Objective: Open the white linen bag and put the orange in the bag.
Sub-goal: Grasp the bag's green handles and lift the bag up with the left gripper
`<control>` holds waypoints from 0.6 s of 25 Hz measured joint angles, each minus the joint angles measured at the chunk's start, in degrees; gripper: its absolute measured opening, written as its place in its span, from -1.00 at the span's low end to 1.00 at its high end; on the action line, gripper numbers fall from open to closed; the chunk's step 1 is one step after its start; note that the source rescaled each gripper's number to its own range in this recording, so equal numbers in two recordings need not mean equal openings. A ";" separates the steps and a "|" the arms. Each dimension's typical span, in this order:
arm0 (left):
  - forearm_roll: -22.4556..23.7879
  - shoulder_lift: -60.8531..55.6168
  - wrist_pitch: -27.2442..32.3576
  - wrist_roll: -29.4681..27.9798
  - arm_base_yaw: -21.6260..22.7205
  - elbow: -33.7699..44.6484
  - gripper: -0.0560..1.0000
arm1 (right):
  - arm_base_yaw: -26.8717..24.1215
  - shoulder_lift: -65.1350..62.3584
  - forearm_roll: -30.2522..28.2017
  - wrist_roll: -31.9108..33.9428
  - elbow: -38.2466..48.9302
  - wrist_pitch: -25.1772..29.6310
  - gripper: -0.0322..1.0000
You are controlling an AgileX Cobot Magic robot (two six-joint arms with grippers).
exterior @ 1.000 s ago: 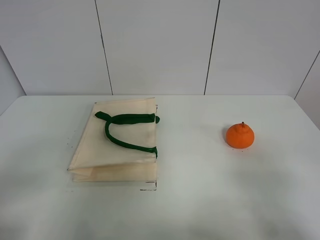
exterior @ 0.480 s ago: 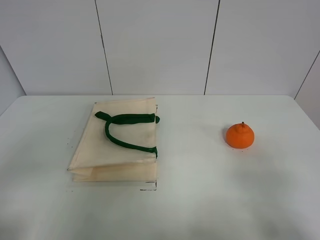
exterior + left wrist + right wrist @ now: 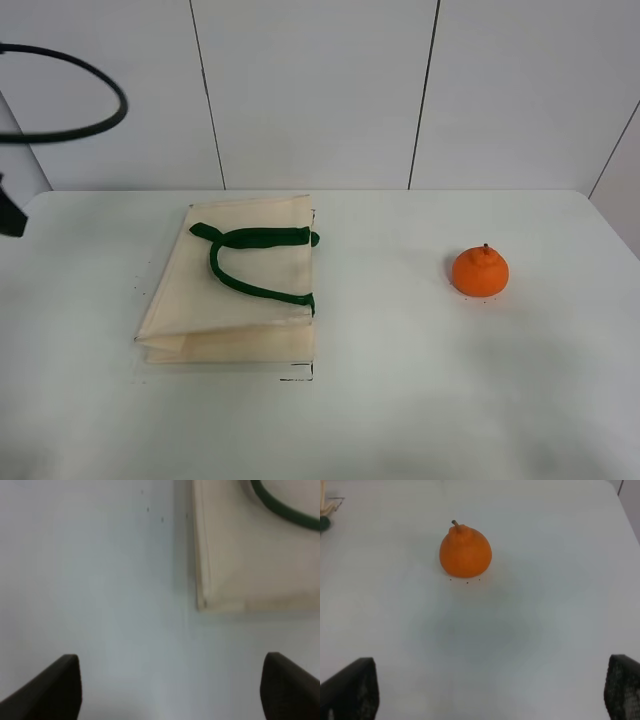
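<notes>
My left gripper needs to open the white linen bag for the orange [image 3: 480, 271], so next it should take hold of the bag by its green strap handle.
The white linen bag [image 3: 235, 285] lies flat and closed on the left of the table, its green strap handle [image 3: 250, 262] on top. The orange [image 3: 480, 271] stands apart on the right, stem up. In the left wrist view my left gripper [image 3: 172, 695] is open and empty over bare table, short of the bag's corner [image 3: 240, 560]. In the right wrist view my right gripper [image 3: 487, 692] is open and empty, well short of the orange [image 3: 465, 552]. Neither gripper's fingers show in the high view.
The white table [image 3: 400, 390] runs to a panelled wall behind. A black cable loop [image 3: 95, 120] and a dark piece of the left arm [image 3: 8, 215] hang over the far left edge. A sliver of the bag [image 3: 323, 505] shows in the right wrist view.
A black cable loop and a dark part of the left arm have come into the high view at the upper left. The bag and the orange have not moved.
</notes>
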 joint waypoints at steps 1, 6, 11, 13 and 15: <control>0.00 3.74 -0.49 0.00 0.00 -2.00 1.00 | 0.00 0.00 0.00 0.00 0.00 0.00 1.00; 0.06 23.80 -3.20 0.00 0.00 -13.55 1.00 | 0.00 0.00 0.00 0.00 0.00 0.00 1.00; -0.05 38.78 -2.98 -2.52 -0.14 -23.32 1.00 | 0.00 0.00 0.00 0.00 0.00 -0.05 1.00; 0.24 43.20 -2.58 -4.73 -0.89 -26.87 1.00 | 0.00 0.00 0.00 0.00 0.00 -0.05 1.00; 0.24 46.35 -2.14 -6.74 -2.53 -29.66 1.00 | 0.00 0.00 0.00 0.00 0.00 -0.05 1.00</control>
